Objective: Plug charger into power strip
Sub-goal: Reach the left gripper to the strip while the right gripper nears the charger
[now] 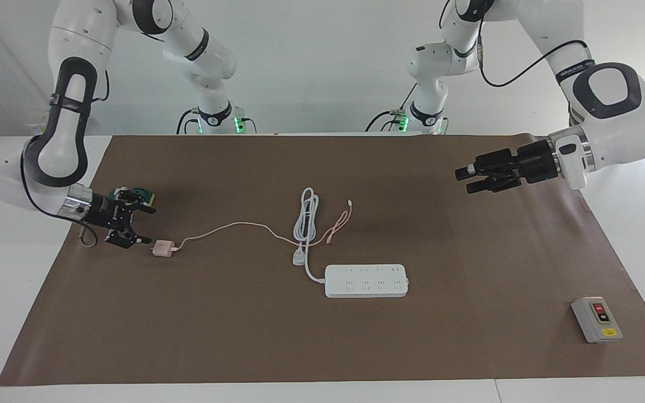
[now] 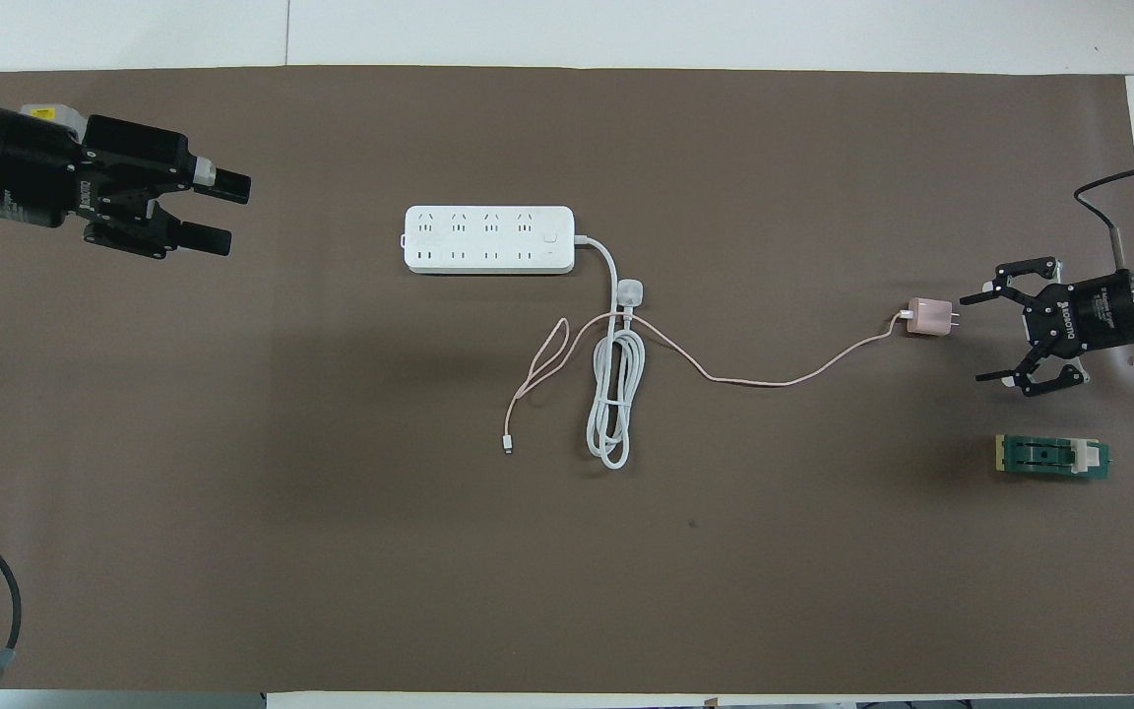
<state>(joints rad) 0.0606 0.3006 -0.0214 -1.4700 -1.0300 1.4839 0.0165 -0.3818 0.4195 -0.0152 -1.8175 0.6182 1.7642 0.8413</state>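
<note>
My right gripper would close short of the pink charger's body (image 2: 929,315). I should lower it about 5 cm and move it about 2 cm toward the charger first, then close on the charger.
The pale pink charger (image 1: 163,248) (image 2: 929,316) lies on the brown mat toward the right arm's end, prongs pointing at my right gripper. Its thin pink cable (image 1: 227,226) (image 2: 774,379) trails toward the table's middle. My right gripper (image 1: 148,225) (image 2: 974,337) is open and empty, low over the mat right beside the charger. The white power strip (image 1: 366,280) (image 2: 488,239) lies flat mid-table, sockets up, farther from the robots than the charger. My left gripper (image 1: 463,182) (image 2: 232,212) is open and empty, raised over the mat at the left arm's end, where it waits.
The strip's thick white bundled cord (image 1: 307,218) (image 2: 616,394) and its white plug (image 1: 299,258) (image 2: 630,292) lie beside the strip, crossed by the pink cable. A grey box with red and black buttons (image 1: 597,319) sits at the left arm's end. A green part (image 2: 1052,457) lies near my right gripper.
</note>
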